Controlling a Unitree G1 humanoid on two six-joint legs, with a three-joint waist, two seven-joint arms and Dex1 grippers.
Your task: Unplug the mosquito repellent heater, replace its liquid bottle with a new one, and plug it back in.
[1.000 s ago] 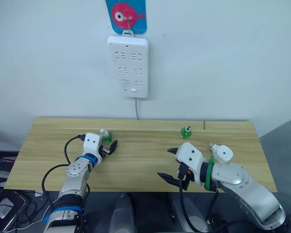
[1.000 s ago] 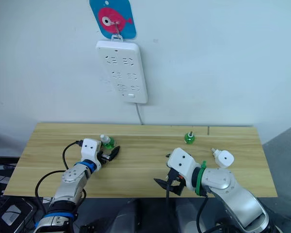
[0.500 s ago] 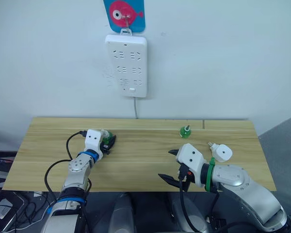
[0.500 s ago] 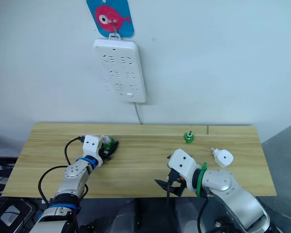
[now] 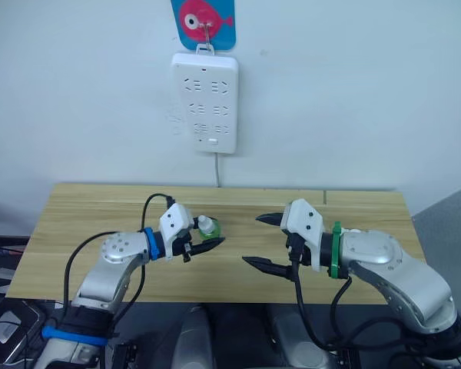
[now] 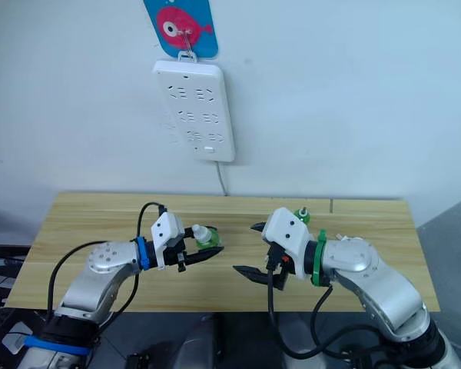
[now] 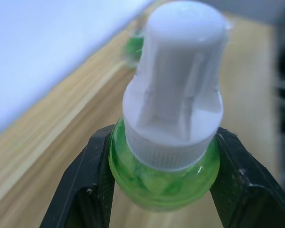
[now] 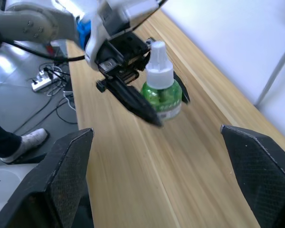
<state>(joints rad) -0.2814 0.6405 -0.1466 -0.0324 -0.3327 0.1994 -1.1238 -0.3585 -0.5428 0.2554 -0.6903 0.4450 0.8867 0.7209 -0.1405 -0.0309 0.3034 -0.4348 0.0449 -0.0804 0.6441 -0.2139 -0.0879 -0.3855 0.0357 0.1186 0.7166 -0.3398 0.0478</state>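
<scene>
The new liquid bottle has to be opened for the heater, so my right gripper needs to grab it by its white ribbed cap next.
My left gripper is shut on a green liquid bottle with a white cap, held upright low over the middle of the wooden table. In the left wrist view the black fingers clamp the bottle's green body. My right gripper is wide open just right of the bottle, with nothing between its fingers. A second green bottle peeks out behind the right wrist. The mosquito repellent heater is hidden behind my right arm.
A white power strip hangs on the wall above the table from a blue hook plate with a pink fish; its cord drops behind the table. A cable loops from my left wrist.
My left gripper has closed on the bottle and carried it right, from the table's left part to the middle. My right gripper has risen and moved left toward it, now covering the heater.
</scene>
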